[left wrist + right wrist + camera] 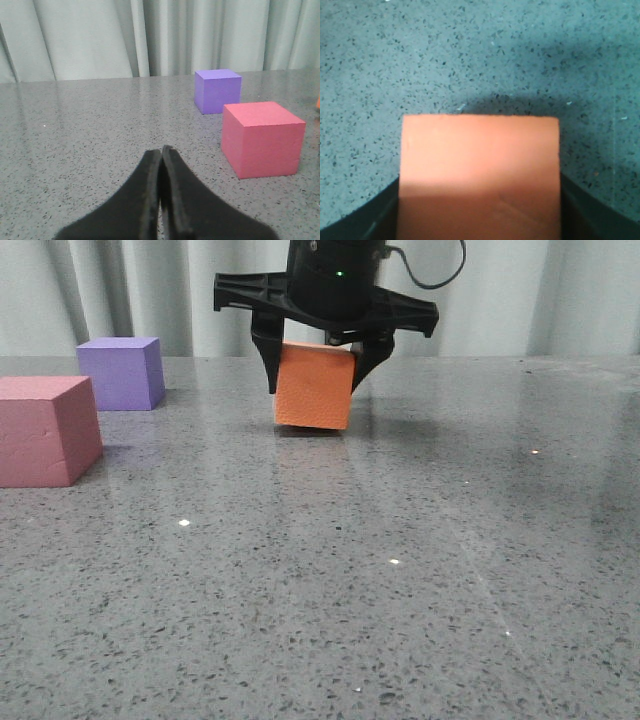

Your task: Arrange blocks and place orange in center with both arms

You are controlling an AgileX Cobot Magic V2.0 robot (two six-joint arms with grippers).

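Observation:
The orange cube's lower edge is at the grey tabletop in the front view. My right gripper should open now.
My right gripper (315, 388) is shut on the orange cube (314, 387), its fingers on the cube's two sides. The cube hangs slightly tilted at or just above the grey speckled tabletop (400, 540), back centre. In the right wrist view the cube (480, 170) fills the space between the fingers of the gripper (480, 215). The larger pink-red cube (45, 430) sits at the left edge, the purple cube (122, 372) behind it. My left gripper (161, 151) is shut and empty, low over the table, with the pink-red cube (262, 137) and purple cube (217, 90) ahead of it. It is out of the front view.
Grey pleated curtains (120, 290) hang behind the table's far edge. A sliver of the orange cube (318, 102) shows at the edge of the left wrist view.

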